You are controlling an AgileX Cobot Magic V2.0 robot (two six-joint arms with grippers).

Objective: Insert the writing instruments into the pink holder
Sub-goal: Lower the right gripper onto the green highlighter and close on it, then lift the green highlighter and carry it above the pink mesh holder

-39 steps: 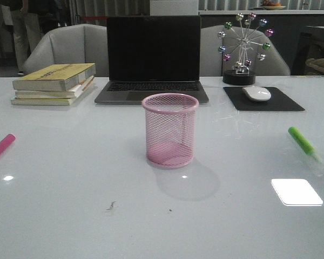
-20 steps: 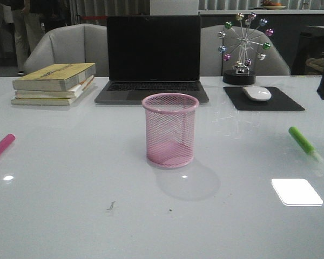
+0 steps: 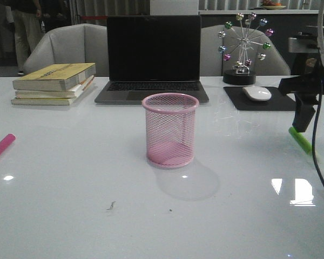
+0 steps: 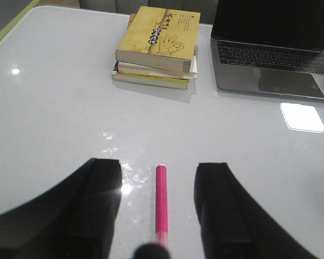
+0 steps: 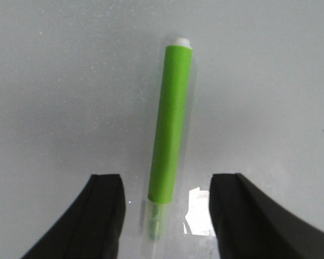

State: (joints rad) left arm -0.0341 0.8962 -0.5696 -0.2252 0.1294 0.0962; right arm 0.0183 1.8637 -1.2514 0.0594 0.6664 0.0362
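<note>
My right gripper's fingers are above the lime green pen [image 3: 301, 140] and would miss it now, so they should lower first, then close on it.
The pink holder [image 3: 170, 129], a pale pink mesh cup, stands upright and empty at the table's middle. The magenta pen [image 3: 1, 148] lies flat at the far left edge. In the left wrist view this pen [image 4: 161, 202] lies lengthwise between the spread fingers of my left gripper [image 4: 158, 164], which is open above it. The lime green pen [image 3: 301, 140] lies at the right, partly behind my right gripper [image 3: 317, 121]. In the right wrist view the green pen [image 5: 173, 124] runs between the fingers of the open right gripper [image 5: 166, 178], its clear cap toward the camera.
A laptop [image 3: 153, 56] sits open behind the holder. A stack of books [image 3: 54, 83] is at the back left. A white mouse [image 3: 256, 93] rests on a black pad, with a ferris-wheel toy [image 3: 243, 48] behind it. Grey chairs stand beyond the table.
My right arm has come into the front view from the right and dropped over the green pen, covering part of its far end and part of a bright reflection. Holder and pens have not moved.
</note>
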